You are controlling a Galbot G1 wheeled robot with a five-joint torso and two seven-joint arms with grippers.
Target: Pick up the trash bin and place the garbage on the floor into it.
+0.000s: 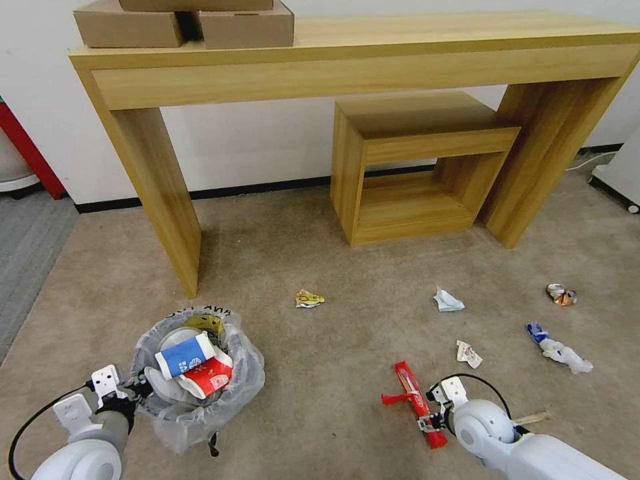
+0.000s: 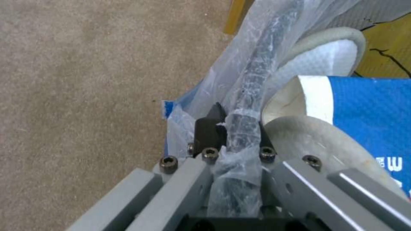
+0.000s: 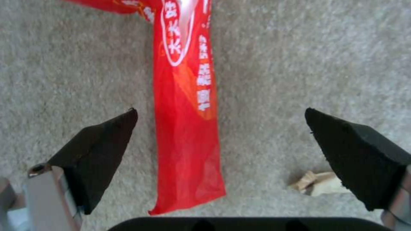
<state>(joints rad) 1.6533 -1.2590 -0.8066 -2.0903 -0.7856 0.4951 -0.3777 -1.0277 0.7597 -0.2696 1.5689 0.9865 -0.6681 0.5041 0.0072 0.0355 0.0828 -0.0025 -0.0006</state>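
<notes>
The litter needs to go into the trash bin, so my right gripper will next grab the red wrapper [image 1: 408,390] by its flat plain end [image 1: 435,439].
The trash bin [image 1: 175,421], lined with crinkly clear plastic, is at the lower left of the head view. My left gripper [image 1: 128,393] is shut on its rim; the left wrist view shows the pads [image 2: 208,130] clamped over the bag-wrapped rim [image 2: 257,64]. Inside lie a blue-white cup [image 1: 185,355], a red-white cup [image 1: 212,380] and white slippers [image 2: 317,141]. My right gripper [image 1: 430,415] is open low over the red wrapper [image 1: 408,390]; the wrapper [image 3: 188,128] lies between its fingers, nearer one pad [image 3: 98,154]. A crumpled beige piece [image 1: 533,419] lies beside it.
More litter lies on the carpet: a yellow crumpled piece [image 1: 309,299], white papers [image 1: 448,301] [image 1: 468,353], a crumpled brown-orange wrapper [image 1: 561,294] and a blue-white piece [image 1: 557,347]. A wooden console table [image 1: 153,200], a low shelf unit [image 1: 413,167] and cardboard boxes [image 1: 187,23] stand behind.
</notes>
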